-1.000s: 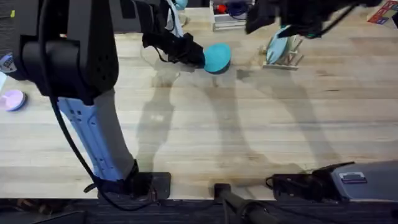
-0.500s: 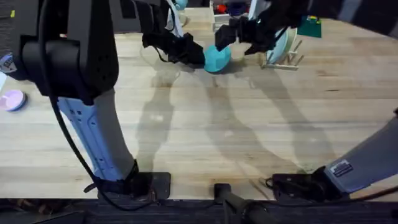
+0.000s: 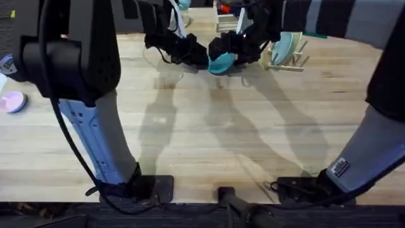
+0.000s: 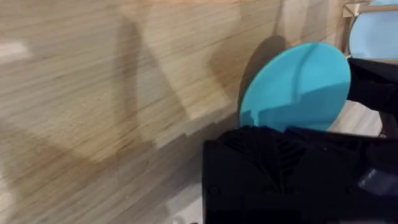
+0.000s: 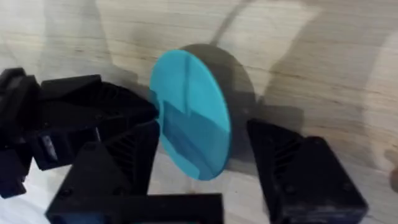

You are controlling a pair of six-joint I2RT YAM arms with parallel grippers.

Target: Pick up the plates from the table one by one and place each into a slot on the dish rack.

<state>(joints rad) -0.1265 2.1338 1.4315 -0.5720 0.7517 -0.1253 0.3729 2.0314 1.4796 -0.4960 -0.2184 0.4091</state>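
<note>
I will grab the turquoise plate by its rim [image 5: 217, 165] next with my right gripper. Then I will stand the plate in a slot of the dish rack.
The turquoise plate [image 3: 221, 62] is held on edge, just above the table [image 3: 209, 133] at the back centre. My left gripper [image 3: 193, 54] is shut on its left rim, and in the left wrist view the plate [image 4: 298, 87] sticks out of the black fingers [image 4: 280, 155]. My right gripper [image 3: 233, 48] has come in from the right. It stands open in the right wrist view [image 5: 202, 127], one finger on each side of the plate [image 5: 193, 118], with the left gripper [image 5: 74, 118] gripping the left rim. The dish rack [image 3: 290, 58] stands just right of them.
A pale light-blue plate [image 3: 283, 45] stands upright in the dish rack. A white wire organiser [image 3: 229, 19] sits behind the grippers at the table's back edge. A small pink disc [image 3: 12, 101] lies at the far left. The left arm's upright link [image 3: 82, 76] looms large at the left.
The right arm has swung left from above the dish rack, and its open gripper now straddles the turquoise plate. The left gripper and the plate have stayed where they were.
</note>
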